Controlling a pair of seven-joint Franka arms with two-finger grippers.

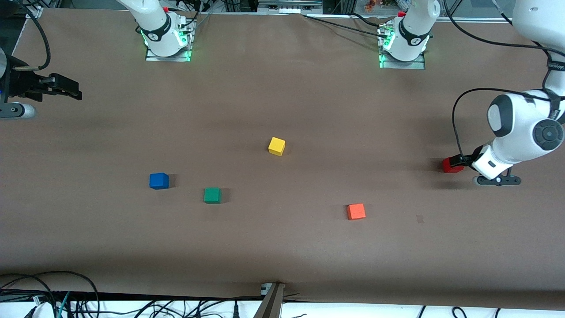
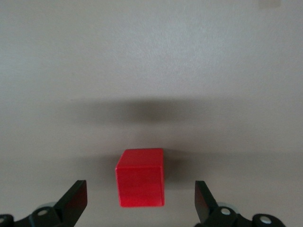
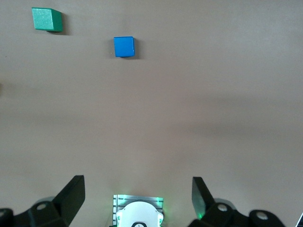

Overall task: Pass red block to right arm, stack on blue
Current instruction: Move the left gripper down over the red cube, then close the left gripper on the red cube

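Note:
Next, my left gripper grips the red block point(image 1: 451, 164) by its opposite sides to pass the red block over for stacking on the blue block point(image 1: 159, 181).
The red block point(image 1: 451, 164) sits on the brown table at the left arm's end. My left gripper point(image 1: 460, 162) is low at the block and open. In the left wrist view the block point(image 2: 140, 177) lies between the two fingertips with a gap on each side, untouched. The blue block point(image 1: 159, 181) sits toward the right arm's end, beside the green cube point(image 1: 212, 195); the blue block also shows in the right wrist view point(image 3: 124, 47). My right gripper point(image 1: 70, 89) is open and empty, held up over the right arm's end of the table.
A yellow cube point(image 1: 276, 146) sits mid-table. An orange-red cube point(image 1: 356, 211) lies nearer the front camera, between the green cube and the red block. The green cube shows in the right wrist view point(image 3: 46, 19). Cables run along the table's front edge.

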